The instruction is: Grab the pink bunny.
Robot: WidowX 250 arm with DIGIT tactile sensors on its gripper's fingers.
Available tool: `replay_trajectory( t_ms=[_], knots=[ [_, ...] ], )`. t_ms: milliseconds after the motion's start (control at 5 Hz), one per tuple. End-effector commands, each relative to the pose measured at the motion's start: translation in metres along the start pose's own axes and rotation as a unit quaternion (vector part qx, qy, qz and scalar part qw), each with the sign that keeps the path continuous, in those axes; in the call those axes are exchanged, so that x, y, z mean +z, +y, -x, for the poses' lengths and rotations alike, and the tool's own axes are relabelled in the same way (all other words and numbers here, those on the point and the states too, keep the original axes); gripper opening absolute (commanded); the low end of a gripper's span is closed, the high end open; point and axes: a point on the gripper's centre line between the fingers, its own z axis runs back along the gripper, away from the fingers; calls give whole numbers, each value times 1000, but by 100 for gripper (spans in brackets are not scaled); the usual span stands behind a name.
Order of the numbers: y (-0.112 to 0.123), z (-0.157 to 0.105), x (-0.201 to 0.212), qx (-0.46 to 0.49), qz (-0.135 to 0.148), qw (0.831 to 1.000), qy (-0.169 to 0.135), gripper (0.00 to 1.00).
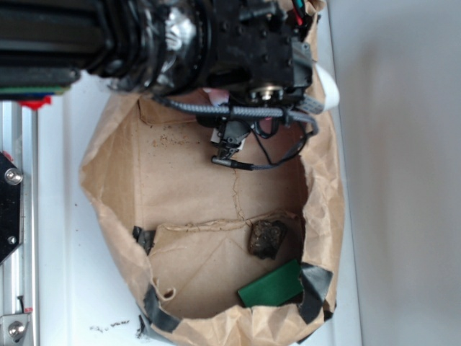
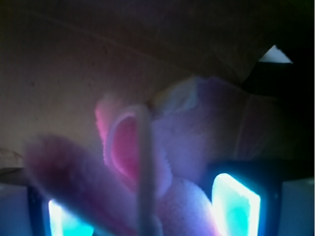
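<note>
I should close my gripper on the bunny now. My fingertips reach down on either side of the pink bunny's lower body (image 2: pixel 179 211), so they would hold the bunny.
The pink bunny (image 2: pixel 197 132) fills the wrist view. It is a fuzzy light-pink plush with a darker pink inner ear (image 2: pixel 123 147), lying on the brown paper floor. My gripper (image 2: pixel 147 209) is open and low over it. Its two glowing fingers (image 2: pixel 235 204) stand on either side of the bunny's lower body, with a dark gap left at the right finger. A thin pale cord crosses in front of the toy. In the exterior view my gripper (image 1: pixel 229 140) reaches down into the far end of the paper bag, and the arm hides nearly all of the bunny.
The crumpled brown paper bag wall (image 1: pixel 324 187) rings the work area. A dark brown lumpy object (image 1: pixel 266 239) and a flat green block (image 1: pixel 272 285) lie at its near right end. A metal rail (image 1: pixel 18 216) runs along the left.
</note>
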Motion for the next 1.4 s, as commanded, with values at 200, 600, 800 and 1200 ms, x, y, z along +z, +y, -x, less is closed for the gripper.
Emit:
replay_trajectory(
  t_ms=[200,600,800,1200],
  knots=[
    [1,-1,6,10,-25,999,-22,0],
    [7,-8,31,40,7,999,-24,0],
    [2,-14,70,83,58,995,-12,0],
    [-14,-22,132,195,123,973,-15,0]
  ],
)
